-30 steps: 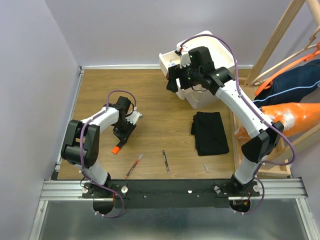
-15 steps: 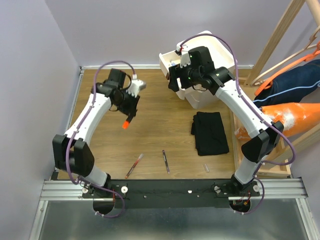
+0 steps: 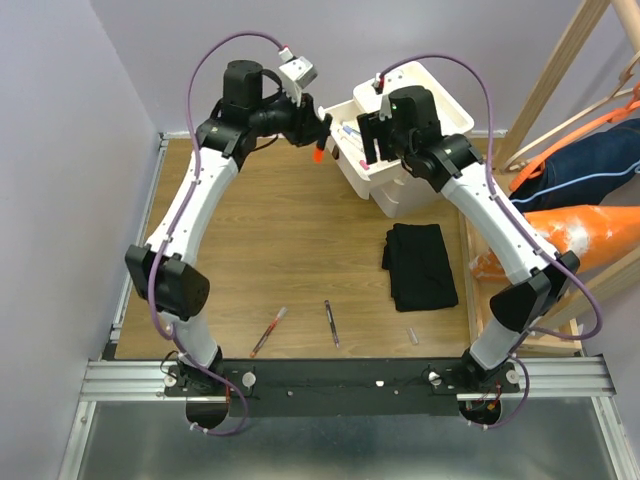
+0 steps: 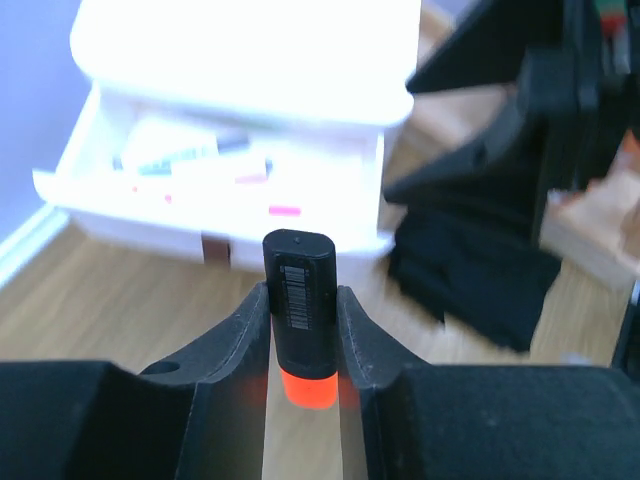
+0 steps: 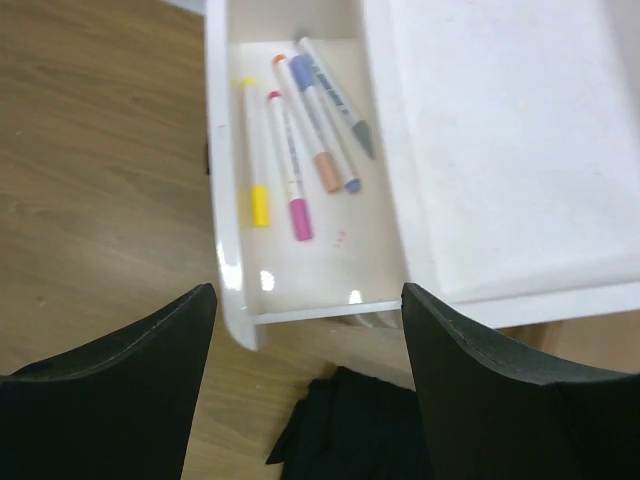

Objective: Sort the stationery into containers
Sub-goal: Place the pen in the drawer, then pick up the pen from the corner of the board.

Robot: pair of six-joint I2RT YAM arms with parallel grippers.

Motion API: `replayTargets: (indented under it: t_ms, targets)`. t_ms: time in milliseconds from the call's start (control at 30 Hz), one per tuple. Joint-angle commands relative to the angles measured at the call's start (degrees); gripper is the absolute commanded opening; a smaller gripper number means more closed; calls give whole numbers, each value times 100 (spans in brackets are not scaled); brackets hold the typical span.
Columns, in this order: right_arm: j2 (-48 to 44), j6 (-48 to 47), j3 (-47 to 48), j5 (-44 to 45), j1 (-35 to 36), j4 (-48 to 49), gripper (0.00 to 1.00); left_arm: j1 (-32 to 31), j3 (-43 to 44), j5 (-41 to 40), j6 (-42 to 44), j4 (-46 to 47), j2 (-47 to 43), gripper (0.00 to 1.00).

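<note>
My left gripper should move the orange highlighter (image 4: 300, 300) toward the open drawer before releasing it, because the highlighter still hangs short of the drawer's front edge.
An orange highlighter (image 4: 300, 300) with a black cap is clamped between the jaws of my left gripper (image 4: 302, 320). In the top view it hangs (image 3: 318, 153) from that gripper (image 3: 319, 137) right beside the open drawer (image 3: 348, 165). The drawer (image 5: 225, 250) of the white cabinet (image 5: 500, 130) is pulled out and holds several markers (image 5: 300, 140) with coloured caps. My right gripper (image 5: 305, 330) hovers open above the drawer's front edge, with nothing between its fingers. Two pens (image 3: 268, 332) (image 3: 331, 323) lie on the table near the arm bases.
A folded black cloth (image 3: 420, 265) lies on the table right of centre, just in front of the cabinet. A small pale piece (image 3: 411, 333) rests near the front rail. A wooden rack (image 3: 560, 80) and orange and blue fabric (image 3: 590, 230) stand at the right.
My left arm has lifted the highlighter off the table at the left and swung it up and right to the open drawer. The right gripper has shifted slightly right.
</note>
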Motion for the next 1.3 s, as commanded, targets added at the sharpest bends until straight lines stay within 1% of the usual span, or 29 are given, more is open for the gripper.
replayTargets:
  t_ms: [0,33,200,267,300,333,367,433,500,533,600,633,733,800,833,867,900,933,967,1000,1033,1067,1100,1133,1200,1233,1267]
  targets:
    - [-331,-378,-23,1355,-176,380,82,-88,324,595,-1630,2494,793,6]
    - [-419,-396,-85,1381,-203,380,83,-149,524,578,-1814,2653,1072,6]
    - [-656,-396,-402,1364,-431,353,83,-299,1281,377,-1729,3182,1839,6]
    - [-718,-387,-525,1320,-537,353,83,-351,1528,262,-1632,3191,2129,10]
    - [-727,-370,-552,1259,-624,327,83,-360,1554,96,-1606,3173,2191,14]
    - [-736,-361,-587,1206,-651,310,83,-378,1555,-1,-1597,3147,2305,30]
    - [-727,-344,-587,1180,-687,292,83,-387,1555,-63,-1579,3069,2358,38]
    - [-727,-317,-578,1039,-731,257,83,-387,1546,-177,-1457,2972,2411,46]
    - [-701,-308,-526,891,-740,231,83,-387,1546,-344,-1316,2796,2385,50]
    - [-683,-291,-517,829,-740,213,83,-387,1563,-475,-1220,2734,2315,54]
    - [-657,-256,-473,653,-740,178,83,-387,1590,-573,-1026,2524,2210,58]
    - [-622,-238,-455,583,-740,169,83,-387,1616,-608,-860,2445,2113,64]
    - [-525,-194,-376,293,-740,99,83,-343,1642,-793,-701,2067,1807,65]
    - [-507,-185,-341,47,-740,55,83,-308,1555,-977,-552,1479,1490,66]
    - [-516,-185,-358,2,-740,55,82,-290,1224,-1117,-472,1251,1010,66]
    - [-542,-185,-385,-33,-740,72,83,-290,933,-1240,-385,761,718,67]
    - [-551,-185,-411,-59,-740,81,82,-290,600,-1528,-218,495,410,67]
    - [-560,-203,-472,-68,-740,90,82,-290,-143,-1644,-208,232,-211,65]
    - [-577,-238,-499,-51,-731,107,82,-299,-525,-1741,-225,-337,-504,64]
    - [-586,-247,-508,-51,-731,116,82,-299,-885,-1821,-199,-647,-768,62]
    - [-586,-255,-525,-68,-740,134,82,-308,-1576,-1856,-182,-955,-1232,60]
    - [-578,-264,-534,-86,-740,134,82,-308,-1896,-1883,-129,-1567,-1410,59]
    - [-586,-290,-534,-130,-740,142,82,-316,-2178,-1909,36,-1860,-1560,59]
    - [-578,-291,-534,-174,-731,142,82,-334,-2685,-1953,108,-2115,-1753,58]
    - [-551,-308,-543,-261,-731,125,82,-360,-3198,-1945,405,-2572,-1912,59]
    - [-534,-308,-552,-288,-740,116,82,-378,-3470,-1953,520,-2592,-2139,60]
    - [-525,-308,-560,-323,-740,107,82,-413,-3960,-2110,574,-2549,-2246,61]
